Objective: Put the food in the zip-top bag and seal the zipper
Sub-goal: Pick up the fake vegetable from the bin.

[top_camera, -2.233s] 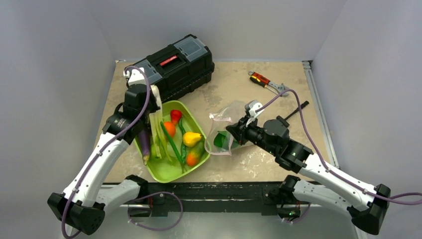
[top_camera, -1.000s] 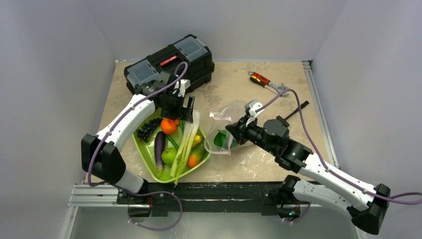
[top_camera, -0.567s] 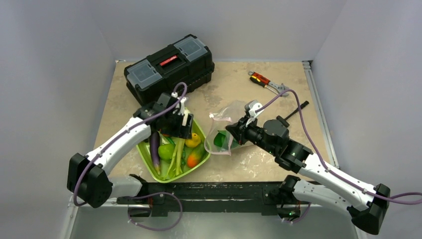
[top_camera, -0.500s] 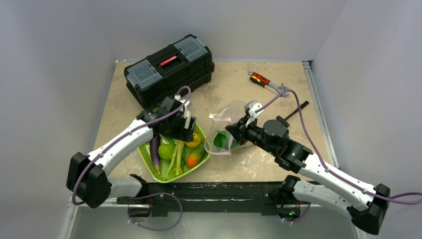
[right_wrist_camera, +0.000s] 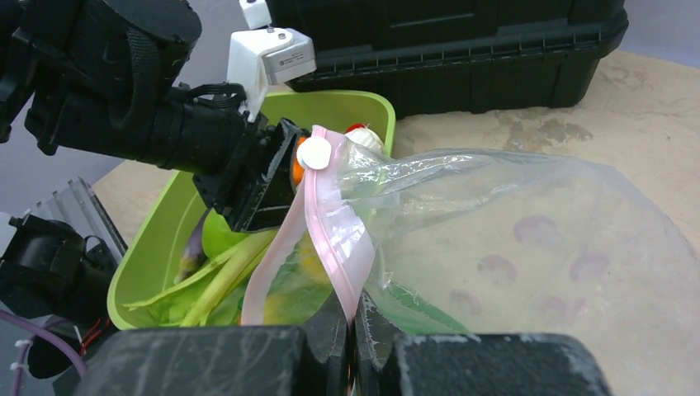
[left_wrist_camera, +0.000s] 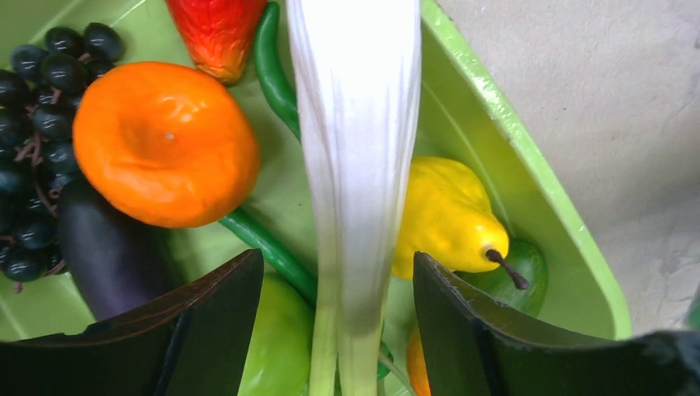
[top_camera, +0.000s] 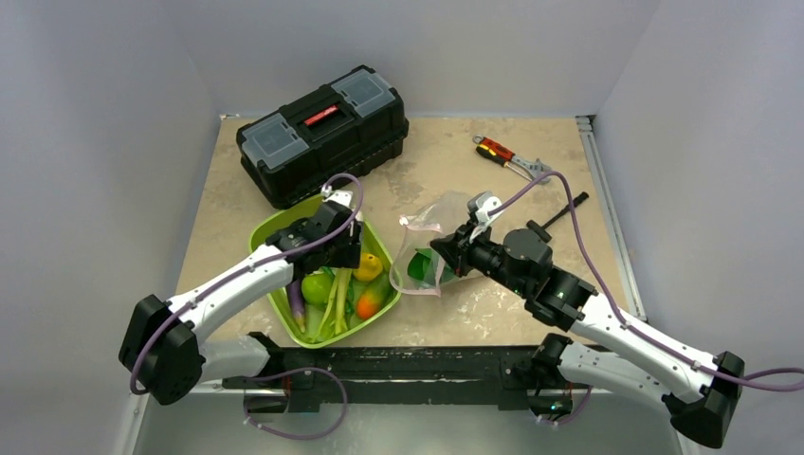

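Observation:
The robot's left gripper needs to take hold of the celery (left_wrist_camera: 355,165) across its stalks where white turns green (left_wrist_camera: 355,279) next, so the white end stays free to go into the zip-top bag first.
The food lies in a lime-green tray (top_camera: 270,216). In the left wrist view I see a white-ended bunch of celery, an orange (left_wrist_camera: 161,140), a yellow pear (left_wrist_camera: 442,219), black grapes (left_wrist_camera: 33,82), a purple eggplant (left_wrist_camera: 107,256) and a green apple (left_wrist_camera: 276,346). My left gripper (left_wrist_camera: 334,272) is open, its jaws on either side of the celery stalks with a gap on each side. The clear zip-top bag (top_camera: 427,232) lies right of the tray with something green (right_wrist_camera: 421,305) inside. My right gripper (right_wrist_camera: 353,318) is shut on the pink zipper (right_wrist_camera: 330,223), holding the mouth up.
A black toolbox (top_camera: 322,128) stands behind the tray at the back left. A red-handled adjustable wrench (top_camera: 502,154) and a thin black tool (top_camera: 559,210) lie at the back right. A metal rail (top_camera: 602,199) runs along the table's right edge.
My left arm has swung from beside the toolbox down into the tray, and its jaws have narrowed around the celery stalks. The right arm and the bag have not moved.

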Tool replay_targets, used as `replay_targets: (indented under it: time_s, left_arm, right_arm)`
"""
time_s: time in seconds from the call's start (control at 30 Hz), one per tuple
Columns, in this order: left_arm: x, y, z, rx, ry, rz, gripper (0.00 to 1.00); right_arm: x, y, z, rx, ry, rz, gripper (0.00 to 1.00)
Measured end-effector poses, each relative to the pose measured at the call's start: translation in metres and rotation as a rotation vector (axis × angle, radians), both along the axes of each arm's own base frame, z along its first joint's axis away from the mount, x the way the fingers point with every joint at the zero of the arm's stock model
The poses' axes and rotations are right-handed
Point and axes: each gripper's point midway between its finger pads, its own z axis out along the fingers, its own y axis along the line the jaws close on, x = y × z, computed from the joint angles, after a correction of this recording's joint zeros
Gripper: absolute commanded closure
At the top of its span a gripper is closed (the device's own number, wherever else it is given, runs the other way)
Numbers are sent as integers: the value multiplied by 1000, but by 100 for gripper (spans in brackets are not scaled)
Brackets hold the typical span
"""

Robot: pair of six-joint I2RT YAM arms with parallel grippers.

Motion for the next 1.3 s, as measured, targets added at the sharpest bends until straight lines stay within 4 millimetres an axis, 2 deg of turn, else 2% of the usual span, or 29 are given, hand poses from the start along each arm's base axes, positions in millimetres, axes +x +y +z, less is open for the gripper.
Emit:
replay_targets:
  time_s: [0.07, 0.13, 0.23, 0.33, 0.47, 0.53, 0.6, 0.77, 0.87, 0.93, 1.1, 1.3]
  left_arm:
    - [3, -5, -2, -18, 0, 3, 28]
    - [4, -11, -8, -42, 9, -3, 30]
    - [1, -16, -23, -60, 43, -3, 54]
    - [1, -15, -28, -47, 55, 5, 80]
    - [-3, -6, -29, 1, 79, 14, 93]
    - [-4, -4, -19, 11, 80, 10, 100]
    - [-5, -3, 1, 9, 62, -6, 100]
    - [-7, -16, 90, -94, -40, -111, 100]
    - [-26, -33, 135, -207, -46, -245, 100]
    - [-45, -42, 147, -270, -10, -321, 100]
    - [-108, -52, 146, -406, 206, -468, 100]
    - [-154, -69, 143, -604, 373, -547, 100]
  right_arm:
    - [0, 0, 0, 0, 0, 3, 100]
    - [-1, 1, 0, 1, 1, 5, 100]
    - [-1, 0, 0, 1, 1, 6, 100]
    - [-1, 0, 1, 3, -1, 6, 100]
    - [-2, 0, 2, 7, -4, 6, 100]
    - [-2, 0, 2, 6, -4, 6, 100]
    - [-2, 0, 2, 6, -4, 6, 100]
    - [0, -2, 1, 1, -7, -7, 100]
    - [2, -2, 0, -7, -9, -16, 100]
    - [5, -3, -2, -14, -8, -31, 100]
    - [12, -4, -9, -40, -2, -58, 100]
    - [16, 3, -20, -74, 17, -47, 100]
